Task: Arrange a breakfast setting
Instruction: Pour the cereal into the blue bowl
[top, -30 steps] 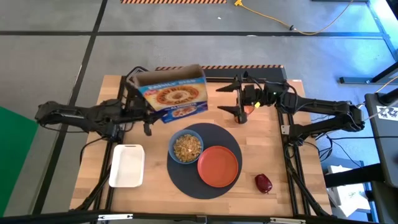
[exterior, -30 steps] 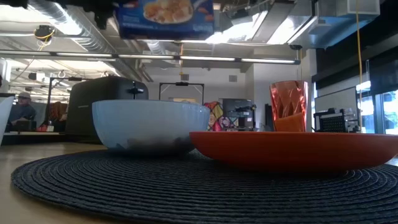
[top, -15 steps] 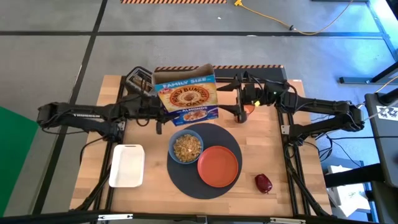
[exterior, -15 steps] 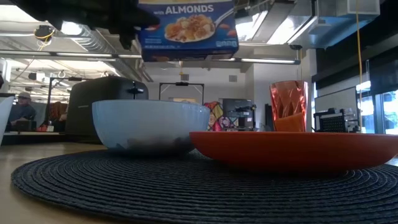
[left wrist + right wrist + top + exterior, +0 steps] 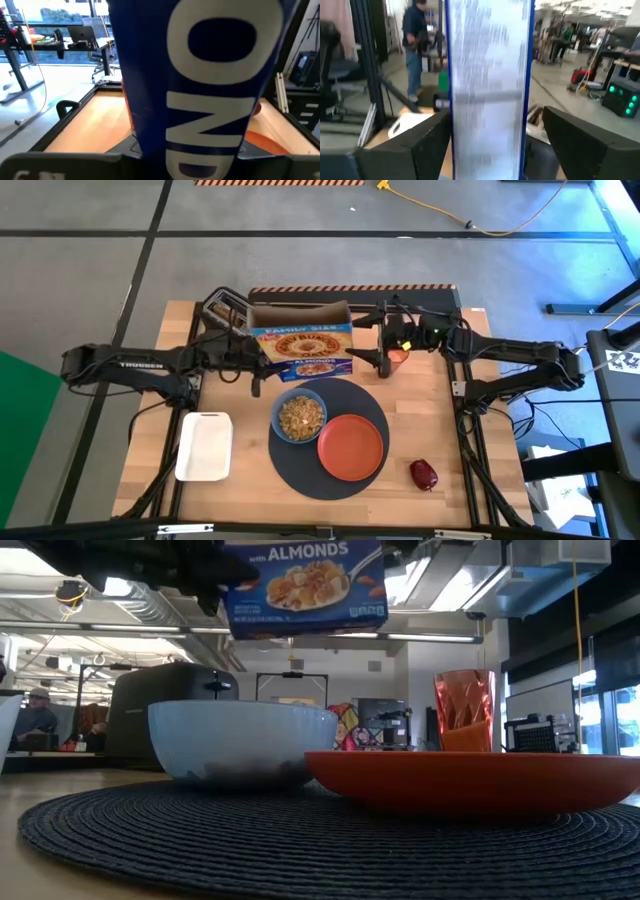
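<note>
I need to move the cereal box away from the filled blue bowl [image 5: 299, 416], so next I should grab the box by its narrow side [image 5: 351, 340] with my right gripper.
A blue cereal box [image 5: 305, 345] hangs upright over the table's far middle, its open top up and its front toward the near edge. My left gripper [image 5: 256, 358] is shut on its left end. My right gripper [image 5: 366, 340] is open, level, with the box's right narrow side [image 5: 490, 100] between its fingers; I cannot tell whether they touch it. A blue bowl [image 5: 298, 416] of cereal and an orange plate [image 5: 351, 446] sit on the dark round mat [image 5: 300, 475]. The orange cup [image 5: 397, 357] stands below the right gripper. A dark-red fruit [image 5: 423, 474] lies near right. My left gripper pinches the box's left end [image 5: 264, 352] between its two fingers, coming level from the table's left. The blue narrow side [image 5: 150, 140] fills the wrist view, far back between the fingers. The box hangs upright, lifted clear above the bowl [image 5: 240, 745].
A dark toaster [image 5: 224, 310] stands at the far left behind the box. A white rectangular tray [image 5: 204, 446] lies near left. Bare wood shows right of the mat around the fruit.
My left gripper has carried the box toward the table's right edge and a little down. The box has turned from tilted to upright and square to the table. Its right end now stands between the right gripper's fingers.
</note>
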